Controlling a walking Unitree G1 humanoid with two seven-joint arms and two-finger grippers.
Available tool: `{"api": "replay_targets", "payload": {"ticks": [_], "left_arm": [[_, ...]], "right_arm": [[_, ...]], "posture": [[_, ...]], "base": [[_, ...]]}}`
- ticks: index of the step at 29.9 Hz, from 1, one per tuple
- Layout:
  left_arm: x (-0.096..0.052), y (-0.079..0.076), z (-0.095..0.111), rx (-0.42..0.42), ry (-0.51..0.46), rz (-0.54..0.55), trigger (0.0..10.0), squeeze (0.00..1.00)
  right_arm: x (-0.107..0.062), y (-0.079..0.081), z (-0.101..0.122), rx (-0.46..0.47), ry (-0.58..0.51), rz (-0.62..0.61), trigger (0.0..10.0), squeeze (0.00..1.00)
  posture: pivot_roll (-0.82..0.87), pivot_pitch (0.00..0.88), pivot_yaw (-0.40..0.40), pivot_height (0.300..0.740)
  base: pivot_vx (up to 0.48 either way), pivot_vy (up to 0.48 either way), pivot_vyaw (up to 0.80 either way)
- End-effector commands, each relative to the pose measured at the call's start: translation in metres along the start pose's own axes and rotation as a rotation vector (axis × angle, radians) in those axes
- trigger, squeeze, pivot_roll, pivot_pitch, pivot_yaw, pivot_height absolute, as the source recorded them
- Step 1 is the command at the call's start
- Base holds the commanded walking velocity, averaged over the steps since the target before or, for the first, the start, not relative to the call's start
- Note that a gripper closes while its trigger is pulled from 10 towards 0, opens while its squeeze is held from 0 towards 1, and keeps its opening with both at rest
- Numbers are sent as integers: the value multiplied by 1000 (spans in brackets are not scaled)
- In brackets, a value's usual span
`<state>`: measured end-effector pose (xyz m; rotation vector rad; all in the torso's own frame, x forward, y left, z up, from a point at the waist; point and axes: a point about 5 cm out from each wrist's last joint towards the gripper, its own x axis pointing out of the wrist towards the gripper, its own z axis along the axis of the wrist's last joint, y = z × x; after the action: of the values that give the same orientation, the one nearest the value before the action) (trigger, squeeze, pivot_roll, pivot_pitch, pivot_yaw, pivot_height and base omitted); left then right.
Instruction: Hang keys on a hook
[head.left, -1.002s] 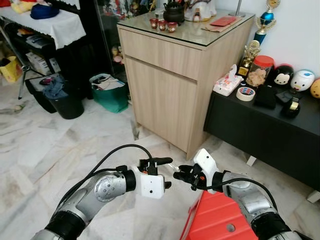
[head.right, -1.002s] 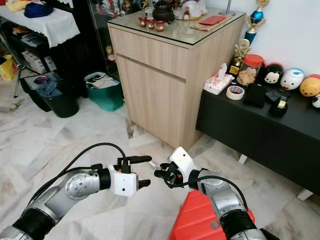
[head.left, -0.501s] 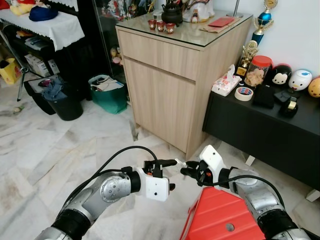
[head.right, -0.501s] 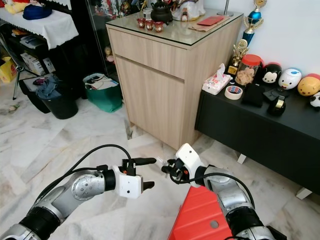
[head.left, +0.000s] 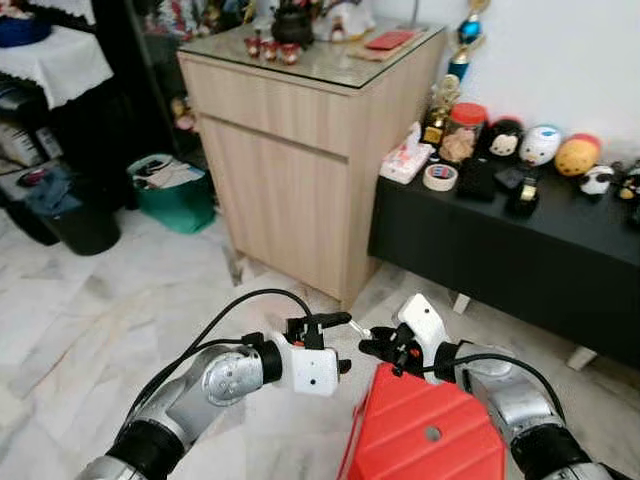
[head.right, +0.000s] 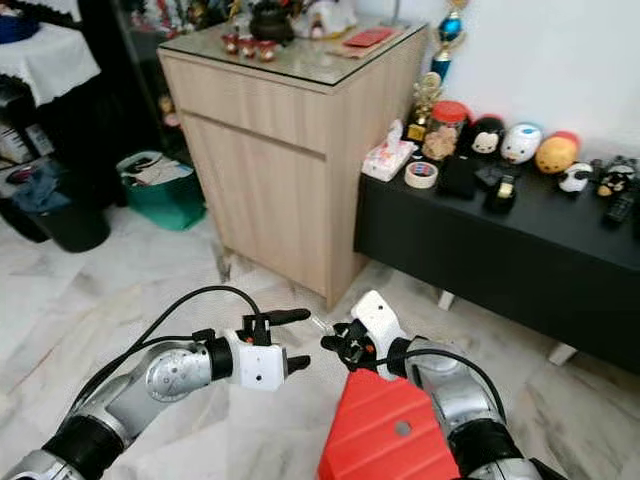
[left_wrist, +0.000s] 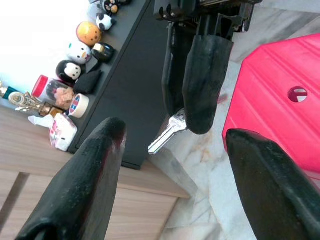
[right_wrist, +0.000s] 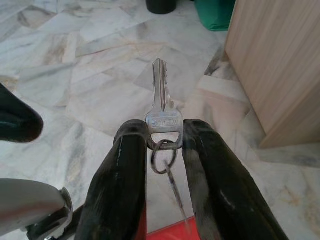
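Observation:
The blade of the keys is sticking out and my right gripper's fingers cover the head of the keys, so my left gripper needs to grip the keys by the blade next.
A silver key (right_wrist: 162, 107) on a small ring with a second thin key hanging below is pinched between the fingers of my right gripper (head.left: 372, 345), blade pointing forward. That gripper is low in front of me, above the marble floor and the edge of a red stool (head.left: 425, 430). My left gripper (head.left: 335, 343) faces it from the left, a few centimetres away, fingers spread and holding nothing. In the left wrist view the key (left_wrist: 167, 134) sticks out below the right gripper's black fingers (left_wrist: 202, 85).
A wooden cabinet (head.left: 290, 180) with a glass top stands ahead. A low black bench (head.left: 520, 250) with toys, tape and a jar runs to its right against the white wall. A green bag (head.left: 170, 190) and black bin (head.left: 75, 215) sit at the left.
The view has swung to the right, so the cabinet sits further left and more of the black bench shows. Both grippers stay close together with the key still held.

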<state>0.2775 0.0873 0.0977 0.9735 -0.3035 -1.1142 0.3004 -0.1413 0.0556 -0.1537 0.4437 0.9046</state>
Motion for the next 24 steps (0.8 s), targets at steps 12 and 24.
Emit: {"api": "replay_targets", "payload": {"ticks": [12,24], "left_arm": [[14,11,1,9,-24,-9,10000,0],[33,24,5,44,-61,-31,10000,0]], "right_arm": [[-4,-10,17,-45,-45,-57,10000,0],[-23,-12,15,-35,-60,-120,10000,0]], "posture": [[-10,0,80,740],[-125,0,114,740]], "base": [[0,0,0],[0,0,0]]}}
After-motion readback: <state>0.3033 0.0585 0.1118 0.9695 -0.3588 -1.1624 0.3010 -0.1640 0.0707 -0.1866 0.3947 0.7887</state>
